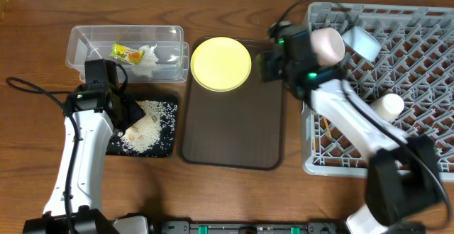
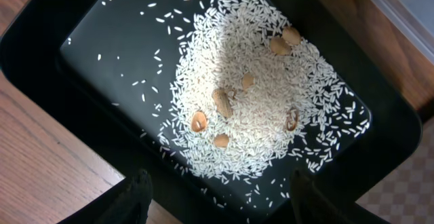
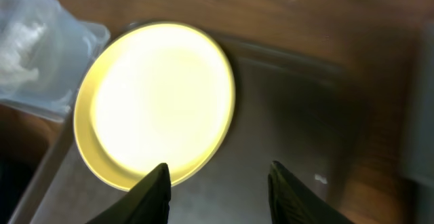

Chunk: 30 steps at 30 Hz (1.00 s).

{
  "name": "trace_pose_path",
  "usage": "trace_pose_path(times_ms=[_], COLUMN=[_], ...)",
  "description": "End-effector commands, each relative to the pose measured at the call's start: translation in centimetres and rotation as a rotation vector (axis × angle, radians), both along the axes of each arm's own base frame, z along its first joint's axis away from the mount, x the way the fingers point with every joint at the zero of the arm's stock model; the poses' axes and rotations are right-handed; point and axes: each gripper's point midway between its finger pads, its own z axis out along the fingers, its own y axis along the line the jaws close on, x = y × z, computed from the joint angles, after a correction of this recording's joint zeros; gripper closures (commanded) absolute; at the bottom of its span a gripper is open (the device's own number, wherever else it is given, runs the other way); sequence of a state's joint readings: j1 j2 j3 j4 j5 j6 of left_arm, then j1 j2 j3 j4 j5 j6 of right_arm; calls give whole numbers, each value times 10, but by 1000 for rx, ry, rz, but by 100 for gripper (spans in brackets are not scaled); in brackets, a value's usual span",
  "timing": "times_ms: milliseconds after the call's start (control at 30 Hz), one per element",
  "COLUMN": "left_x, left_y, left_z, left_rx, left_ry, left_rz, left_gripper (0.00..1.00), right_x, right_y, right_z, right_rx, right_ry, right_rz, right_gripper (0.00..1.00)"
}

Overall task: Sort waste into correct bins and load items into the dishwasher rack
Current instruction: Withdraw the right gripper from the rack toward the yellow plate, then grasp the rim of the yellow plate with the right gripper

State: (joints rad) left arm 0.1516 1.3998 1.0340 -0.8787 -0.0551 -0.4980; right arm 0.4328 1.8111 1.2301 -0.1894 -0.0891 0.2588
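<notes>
My right gripper grabs the yellow plate by its rim nearest the rack (image 1: 249, 70) next. This leaves the opposite rim free to slot into the rack (image 1: 425, 85).
The yellow plate (image 1: 220, 63) (image 3: 156, 98) lies at the far end of the dark brown tray (image 1: 234, 131). My right gripper (image 3: 218, 180) is open and empty just right of the plate, above the tray. My left gripper (image 2: 217, 197) is open and empty above the black tray (image 1: 164, 147), which holds rice (image 2: 251, 95) and several nut shells (image 2: 222, 102). The clear tub (image 1: 85, 38) holds the yellow-green wrapper (image 1: 126, 51) and the white tissue (image 1: 150, 57). The grey rack (image 1: 425, 85) holds a light blue bowl (image 1: 363, 42), a pale pink cup (image 1: 328, 44), a white cup (image 1: 389, 106) and chopsticks (image 1: 326, 129).
The rack fills the right side of the wooden table. The clear tub's corner (image 3: 34, 54) shows left of the plate in the right wrist view. Cables run across the table at far left (image 1: 28, 86) and over the rack's top edge.
</notes>
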Motion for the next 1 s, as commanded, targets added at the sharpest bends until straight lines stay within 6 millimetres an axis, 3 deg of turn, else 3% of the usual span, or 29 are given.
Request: trace_pose_path(times_ms=[0,100,233,500,567,700,767,867,967], left_x=[2,2,2,2,2,2,2,2,2], left_y=[2,2,2,2,2,2,2,2,2], left_z=[6,6,6,6,6,6,6,6,6], left_rx=[7,6,6,6,6,6,6,6,6], left_ry=[-17,-17,-17,-17,-17,-17,-17,-17,-17], left_rz=[11,11,11,11,11,11,10,11,11], left_gripper=[32,32,32,32,32,32,32,32,32], right_x=[0,5,14,7,5,0,-2,-4,-2], right_y=[21,29,21,26,24,22,20,16,6], right_z=[-36,-59,-82,-110,-114,-119,-119,-115,-98], right_rx=[-11,-17,-34,-10,-20,-39,-45,-51,-48], right_ry=[29,31,43,112,126,149,160,169,161], right_rz=[40,20,-78,-122,-124,-126,-130,-134,-150], right_gripper=[57,58,58,66,68,92,99,99,99])
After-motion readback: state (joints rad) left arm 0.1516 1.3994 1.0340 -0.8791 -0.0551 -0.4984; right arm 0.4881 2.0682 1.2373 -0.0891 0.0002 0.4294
